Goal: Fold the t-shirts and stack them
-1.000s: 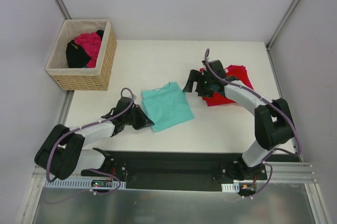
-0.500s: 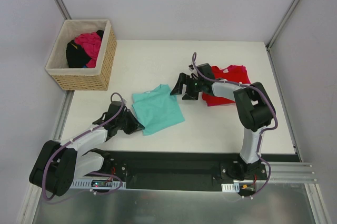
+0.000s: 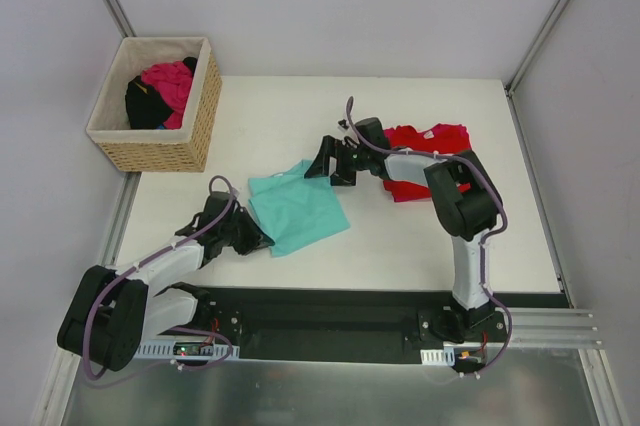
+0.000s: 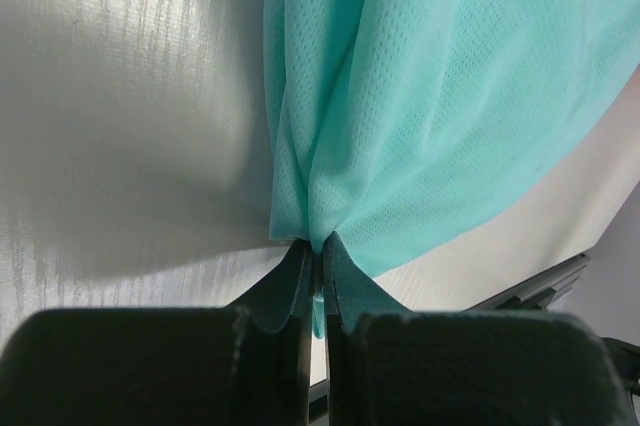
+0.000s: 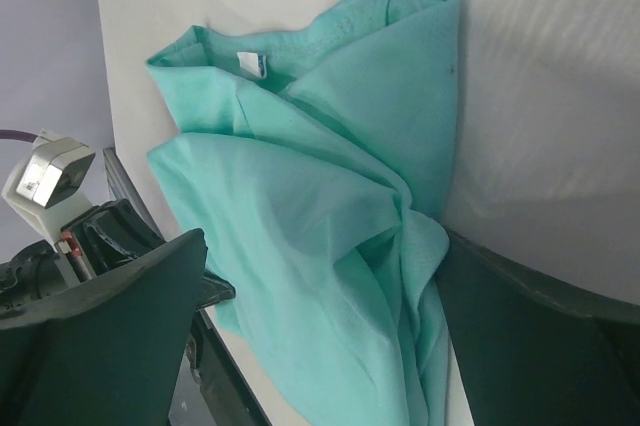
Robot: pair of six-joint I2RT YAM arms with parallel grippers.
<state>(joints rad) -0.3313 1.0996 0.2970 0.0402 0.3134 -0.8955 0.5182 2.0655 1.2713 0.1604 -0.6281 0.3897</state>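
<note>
The right gripper picks up the teal t-shirt by its far corner [image 3: 305,168] [image 5: 425,244] next, opposite my left gripper's. Then I stack it spread and folded.
A teal t-shirt [image 3: 297,209] lies partly folded and rumpled in the middle of the table. My left gripper [image 3: 262,242] is shut on its near left corner, and in the left wrist view the cloth [image 4: 430,96] bunches into the closed left gripper [image 4: 319,244]. My right gripper [image 3: 318,168] is open at the shirt's far right corner. In the right wrist view the teal t-shirt [image 5: 300,196] spreads between the wide-apart fingers of the right gripper [image 5: 320,316]. A red t-shirt [image 3: 440,138] lies folded at the right, partly under the right arm.
A wicker basket [image 3: 200,126] stands off the table's far left corner, holding a magenta-pink garment [image 3: 168,81] and a black one. The black base rail [image 3: 330,311] runs along the near edge. Grey walls close in the sides.
The right gripper has swung left, off the red t-shirt and over to the teal t-shirt's far corner. The left gripper has dragged the teal t-shirt a little to the left and nearer.
</note>
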